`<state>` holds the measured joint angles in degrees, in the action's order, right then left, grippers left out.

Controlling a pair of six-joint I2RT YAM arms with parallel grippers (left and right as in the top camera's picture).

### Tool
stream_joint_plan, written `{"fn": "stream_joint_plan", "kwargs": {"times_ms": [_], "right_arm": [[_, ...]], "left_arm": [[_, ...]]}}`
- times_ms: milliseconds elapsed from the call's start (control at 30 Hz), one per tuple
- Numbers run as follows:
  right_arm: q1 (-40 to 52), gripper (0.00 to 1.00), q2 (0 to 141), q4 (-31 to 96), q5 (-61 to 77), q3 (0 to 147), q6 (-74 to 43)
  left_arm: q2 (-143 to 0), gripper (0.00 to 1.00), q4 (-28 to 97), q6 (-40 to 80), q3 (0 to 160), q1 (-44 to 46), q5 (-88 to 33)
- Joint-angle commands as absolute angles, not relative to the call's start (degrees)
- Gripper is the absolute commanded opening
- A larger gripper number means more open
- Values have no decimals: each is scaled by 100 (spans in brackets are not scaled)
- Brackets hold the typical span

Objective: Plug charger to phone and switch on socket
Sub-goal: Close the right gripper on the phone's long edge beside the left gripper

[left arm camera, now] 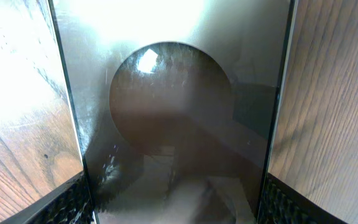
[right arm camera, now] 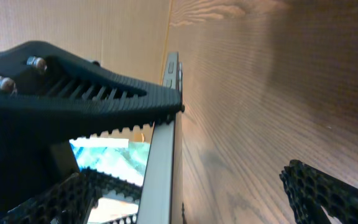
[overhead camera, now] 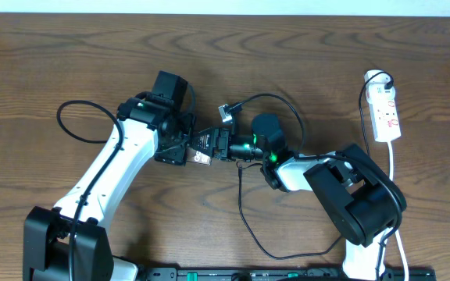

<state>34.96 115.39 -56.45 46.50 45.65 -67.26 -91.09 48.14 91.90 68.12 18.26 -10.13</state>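
Note:
I should close my right gripper on the phone now, because the phone's thin edge (overhead camera: 202, 156) (right arm camera: 157, 190) runs back past the fingers beside the phone's sides.
My left gripper (overhead camera: 180, 147) is shut on the phone (overhead camera: 202, 145) and holds it at mid-table. In the left wrist view the phone's dark back with its round patch (left arm camera: 169, 93) fills the frame between the left gripper's fingers (left arm camera: 173, 208). My right gripper (overhead camera: 219, 146) is open, right against the phone from the right. In the right wrist view the phone's thin edge (right arm camera: 163, 155) stands between the spread right gripper fingers (right arm camera: 197, 199). My right gripper's wrist camera juts out just behind the grippers, and its black cable (overhead camera: 276, 99) arches right. The white socket (overhead camera: 387, 113) lies at far right.
A black cable loop (overhead camera: 250, 226) runs from under the right gripper towards the front edge. Another black cable loop (overhead camera: 73, 125) lies left of the left arm. The socket's white cord (overhead camera: 393, 168) trails down the right side. The wooden table (overhead camera: 53, 55) shows all around.

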Motion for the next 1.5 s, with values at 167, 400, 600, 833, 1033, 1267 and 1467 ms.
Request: {"fn": "stream_joint_plan", "kwargs": {"times_ms": [167,400,600,833,1033,1267,1467], "right_arm": [[3623,99,11616,-5655,4512,4624,-6770],[3642,89,11616,-5653,4508,4624,-6770],[3645,85,11616,-5653,4508,4624,-6770],[3688,77,11616,-5658,4504,4624,-6772],[3760,73,11616,-5658,4379,4624,-6775],[3763,66,11616,-5660,4362,4624,-6772],[3763,62,11616,-5658,4362,4624,-6772]], "left_arm": [[-9024,7,4838,9439,6845,1907,-836],[-9024,8,4875,9439,6845,1907,-810],[-9024,7,4873,9441,6845,1907,-812],[-9024,7,4869,9441,6845,1907,-812],[-9024,7,4829,9445,6845,1907,-832],[-9024,7,4829,9443,6845,1907,-834],[-9024,7,4829,9443,6845,1911,-832]]}}
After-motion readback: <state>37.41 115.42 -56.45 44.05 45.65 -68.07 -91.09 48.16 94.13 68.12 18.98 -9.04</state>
